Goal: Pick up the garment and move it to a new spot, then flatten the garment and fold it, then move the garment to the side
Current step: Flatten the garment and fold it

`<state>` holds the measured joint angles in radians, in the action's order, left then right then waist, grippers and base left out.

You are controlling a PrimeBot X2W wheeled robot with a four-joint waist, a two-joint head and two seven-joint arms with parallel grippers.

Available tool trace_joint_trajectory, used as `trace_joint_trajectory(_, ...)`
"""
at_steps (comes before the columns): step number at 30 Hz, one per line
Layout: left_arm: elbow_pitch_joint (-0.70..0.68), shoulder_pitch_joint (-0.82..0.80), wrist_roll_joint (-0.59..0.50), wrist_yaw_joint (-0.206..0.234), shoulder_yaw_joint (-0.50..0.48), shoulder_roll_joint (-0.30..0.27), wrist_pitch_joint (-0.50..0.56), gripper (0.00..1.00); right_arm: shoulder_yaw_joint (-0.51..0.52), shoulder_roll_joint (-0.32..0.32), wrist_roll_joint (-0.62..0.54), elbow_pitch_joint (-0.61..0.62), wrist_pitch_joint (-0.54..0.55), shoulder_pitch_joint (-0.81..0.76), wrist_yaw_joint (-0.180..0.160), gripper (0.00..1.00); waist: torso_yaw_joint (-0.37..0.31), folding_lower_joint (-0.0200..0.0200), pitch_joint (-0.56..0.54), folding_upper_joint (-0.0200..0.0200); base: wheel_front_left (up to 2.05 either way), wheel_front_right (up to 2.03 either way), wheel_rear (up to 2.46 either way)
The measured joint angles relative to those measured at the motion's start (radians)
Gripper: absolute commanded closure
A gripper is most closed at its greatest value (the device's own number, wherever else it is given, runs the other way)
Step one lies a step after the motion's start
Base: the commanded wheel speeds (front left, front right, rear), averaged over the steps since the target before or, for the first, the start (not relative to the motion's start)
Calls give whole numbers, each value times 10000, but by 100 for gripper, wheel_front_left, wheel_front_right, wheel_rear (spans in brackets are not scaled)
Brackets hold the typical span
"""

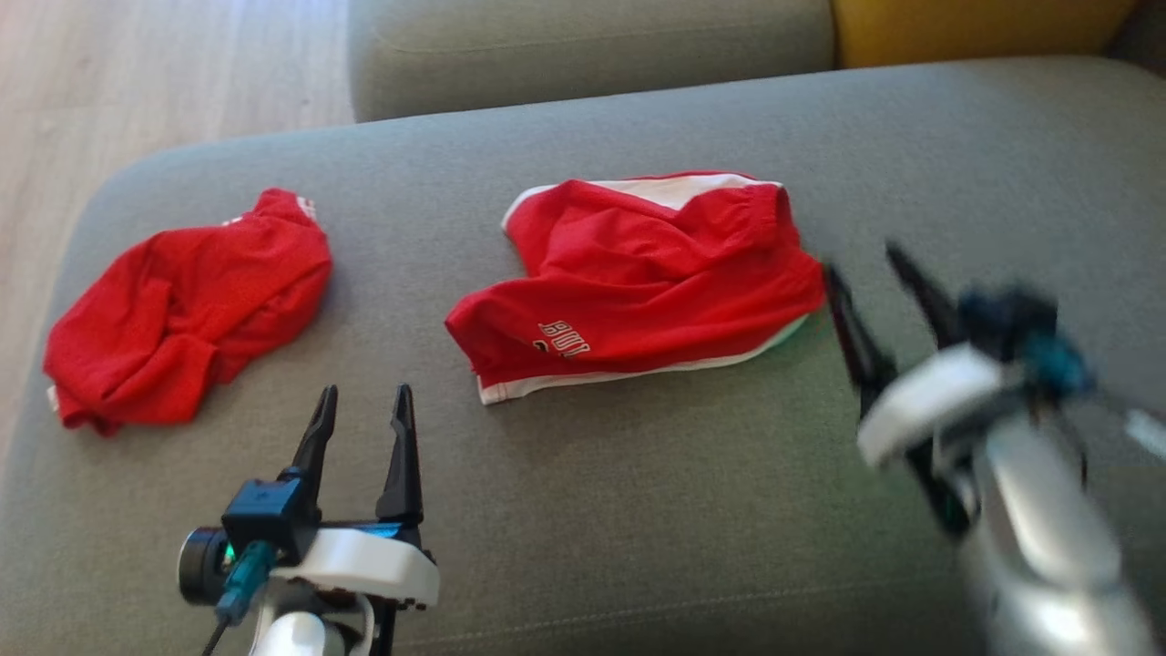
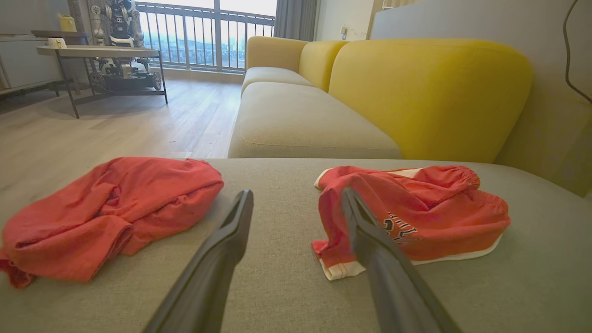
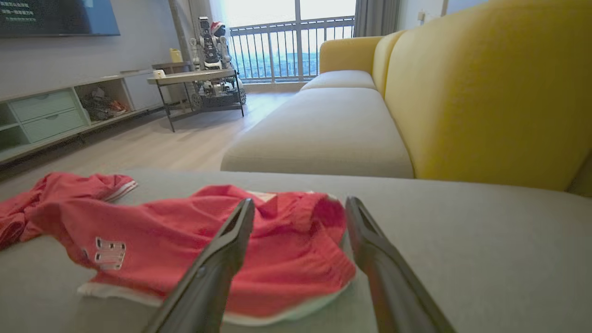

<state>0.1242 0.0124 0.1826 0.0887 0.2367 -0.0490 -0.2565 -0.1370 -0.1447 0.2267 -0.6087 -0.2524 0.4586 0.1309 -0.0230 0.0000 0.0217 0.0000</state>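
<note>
The red garment's middle lies in slack folds, while its corner juts out. My left gripper will next pinch the garment by its white-banded hem corner (image 1: 494, 390) (image 2: 336, 271).
A red garment (image 1: 638, 282) with white trim and white lettering lies folded in the middle of the grey sofa seat (image 1: 638, 510). My right gripper (image 1: 861, 260), blurred, hovers just off the garment's right edge with its jaws open and nothing between them. In the right wrist view the right gripper (image 3: 299, 201) points over that garment (image 3: 286, 249). My left gripper (image 1: 364, 392) stands open and empty above the bare seat, near the front and left of the garment. In the left wrist view the left gripper (image 2: 296, 192) has the garment (image 2: 430, 217) to its right.
A second red garment (image 1: 182, 310) lies crumpled at the seat's left end, close to the edge above the wood floor (image 1: 137, 73). A yellow backrest (image 1: 975, 27) rises at the far right. Another sofa seat (image 1: 583, 46) lies beyond. A side table (image 2: 99, 53) stands farther off.
</note>
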Motion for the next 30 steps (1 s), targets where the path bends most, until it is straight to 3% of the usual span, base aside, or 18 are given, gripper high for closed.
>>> trace_joint_trajectory(4,48,-56,82,54,92,2,0,0,1012,617,-963,1498,0,-1732,0,0,-218,0,142,0,0,0,0)
trace_joint_trajectory(9,255,-106,150,81,176,2,0,0,1432,834,-1377,2332,0,-2128,2,0,-466,0,296,0,0,0,0)
trace_joint_trajectory(15,552,-282,205,94,230,2,0,0,1430,844,-1218,2667,0,-2145,2,0,-729,0,423,0,0,0,0)
trace_joint_trajectory(19,1569,-573,500,-199,729,0,0,0,1434,851,-1193,2711,0,-2182,0,0,-875,0,540,0,0,0,0)
trace_joint_trajectory(30,4349,-2465,1804,27,1051,31,4,0,1438,880,-1112,2849,0,-2165,0,0,-1362,1,1149,0,0,0,0)
